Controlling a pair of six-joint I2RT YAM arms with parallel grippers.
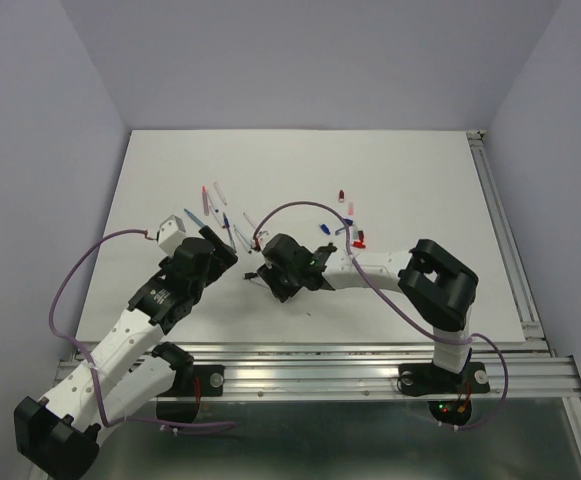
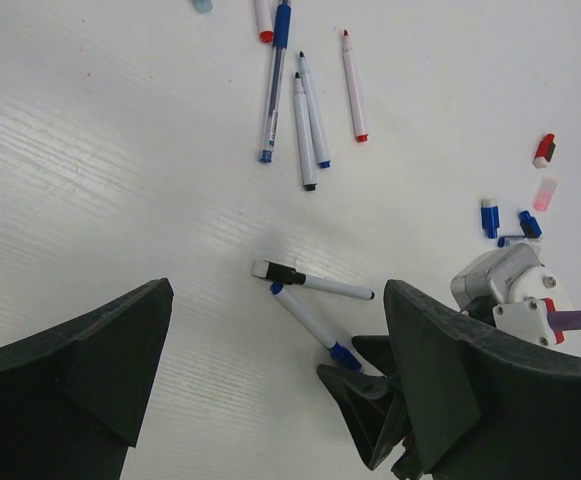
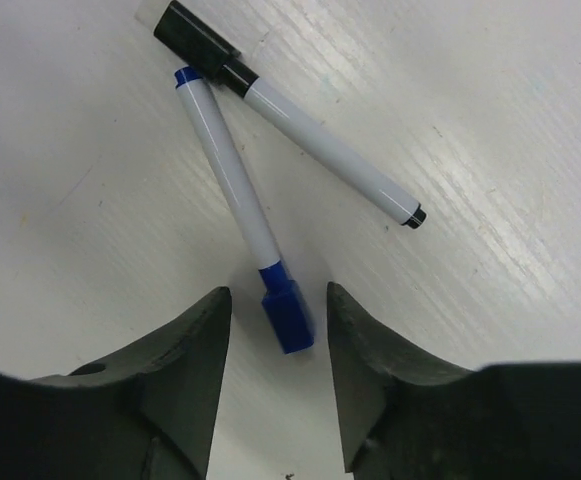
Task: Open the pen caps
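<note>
My left gripper grips the blue pen (image 3: 232, 175) by the end of its body opposite its cap (image 3: 201, 104) next, which leaves the blue cap free to pull off.
Two capped pens lie in a V on the white table. In the right wrist view the blue pen (image 3: 232, 175) runs down to its blue cap (image 3: 288, 315). That cap lies between the fingers of my right gripper (image 3: 278, 295), which is open, with a gap on each side of it. The other pen (image 3: 320, 148) has a black cap (image 3: 195, 38) at the top left. In the left wrist view my left gripper (image 2: 278, 290) hovers wide open over both pens (image 2: 305, 318), holding nothing. The right gripper (image 2: 355, 362) shows there at the blue cap (image 2: 345, 355).
Several uncapped pens (image 2: 305, 130) lie farther back. Loose caps sit to the right: red (image 2: 544, 150), pink (image 2: 544, 193), and blue (image 2: 489, 217). In the top view both wrists meet near the table's middle (image 1: 255, 272). A metal rail (image 1: 510, 240) runs along the right edge.
</note>
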